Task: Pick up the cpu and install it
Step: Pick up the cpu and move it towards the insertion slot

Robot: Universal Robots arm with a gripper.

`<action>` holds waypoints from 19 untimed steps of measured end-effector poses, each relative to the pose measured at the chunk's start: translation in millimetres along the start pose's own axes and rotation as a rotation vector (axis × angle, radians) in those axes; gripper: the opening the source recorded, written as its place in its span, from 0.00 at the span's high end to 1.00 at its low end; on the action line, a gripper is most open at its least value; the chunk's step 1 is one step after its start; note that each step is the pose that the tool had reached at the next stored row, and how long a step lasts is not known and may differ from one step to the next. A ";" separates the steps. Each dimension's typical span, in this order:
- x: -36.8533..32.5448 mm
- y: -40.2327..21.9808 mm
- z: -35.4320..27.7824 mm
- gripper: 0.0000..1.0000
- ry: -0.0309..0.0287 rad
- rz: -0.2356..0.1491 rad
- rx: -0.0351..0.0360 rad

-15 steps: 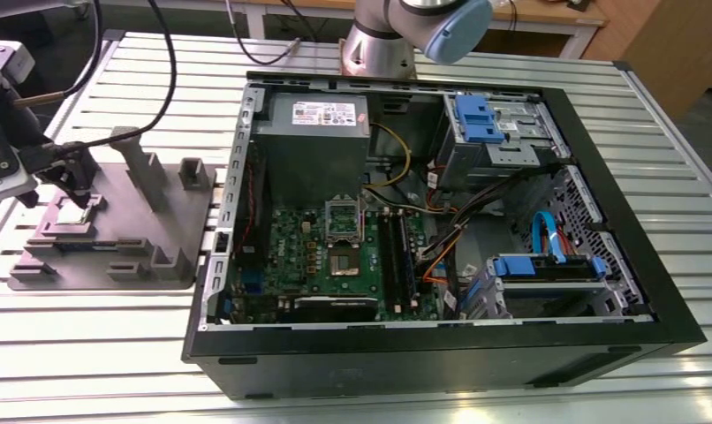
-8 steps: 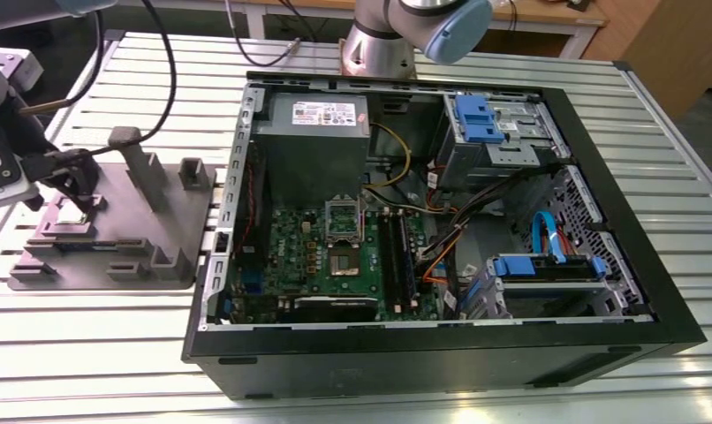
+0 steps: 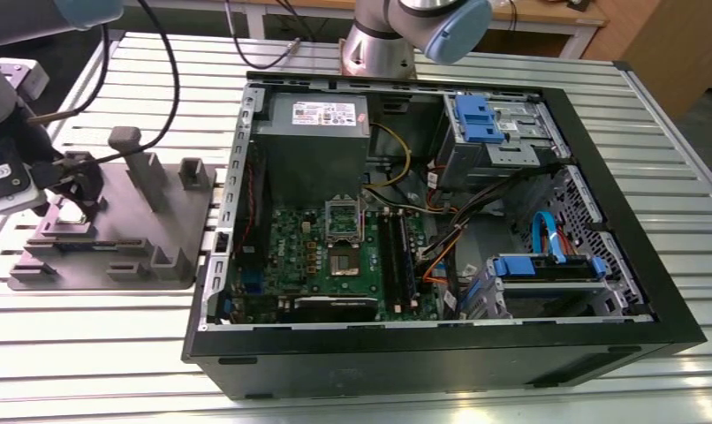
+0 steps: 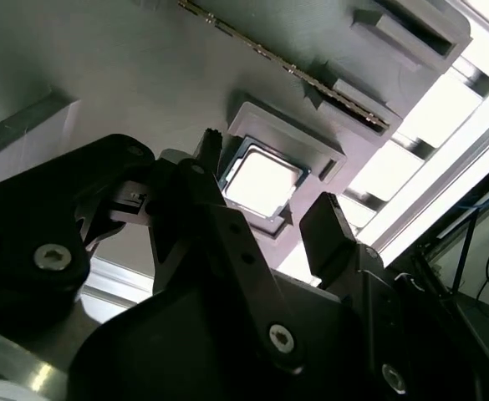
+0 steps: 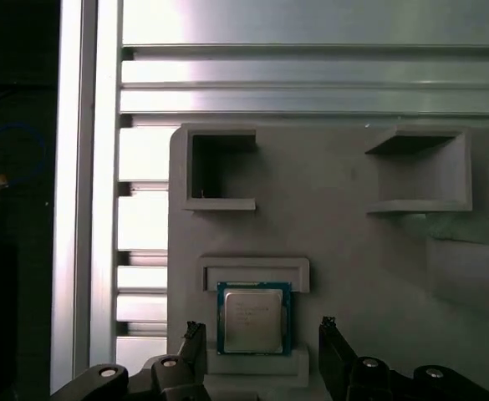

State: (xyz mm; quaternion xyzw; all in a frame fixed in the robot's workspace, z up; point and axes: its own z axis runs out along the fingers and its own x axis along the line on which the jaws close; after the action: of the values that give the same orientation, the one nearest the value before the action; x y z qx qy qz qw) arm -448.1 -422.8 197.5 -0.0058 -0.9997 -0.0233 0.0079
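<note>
I need to grab the cpu by its two open side edges with my gripper next, since the holder's raised brackets hug two opposite ends of the cpu [image 5: 254,317].
The cpu [image 5: 254,317] is a small square chip with a silvery top, lying flat in a shallow recess of the grey holder plate [image 5: 336,251]. In the second wrist view the cpu [image 4: 261,185] shows between two black fingers. My gripper [image 5: 261,349] is open and hovers just above the chip, one fingertip on each side with a gap to its edges. In the exterior view my gripper [image 3: 80,190] hangs over the grey holder plate [image 3: 132,238] at the exterior view's left. The green motherboard [image 3: 297,252] lies inside the open case, its socket [image 3: 342,261] uncovered with the silver frame raised.
The black computer case [image 3: 450,353] fills the middle of the slatted aluminium table [image 3: 85,353]. Inside are a grey power supply [image 3: 314,119], blue drive brackets [image 3: 480,119] and loose cables [image 3: 450,238]. Upright posts [image 3: 138,163] rise from the holder plate. Another arm's base [image 3: 380,49] stands behind the case.
</note>
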 end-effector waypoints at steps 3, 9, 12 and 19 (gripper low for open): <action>0.0 2.3 2.0 0.35 0.0001 0.000 0.0000; 1.7 6.2 4.1 0.35 0.0001 0.000 0.0000; 5.7 7.0 5.0 0.35 -0.0020 0.000 0.0000; 7.3 7.7 10.3 0.35 -0.0065 0.000 0.0038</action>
State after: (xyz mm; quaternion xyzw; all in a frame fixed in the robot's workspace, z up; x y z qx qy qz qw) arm -455.5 -414.5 187.6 -0.0057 -0.9997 -0.0213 0.0046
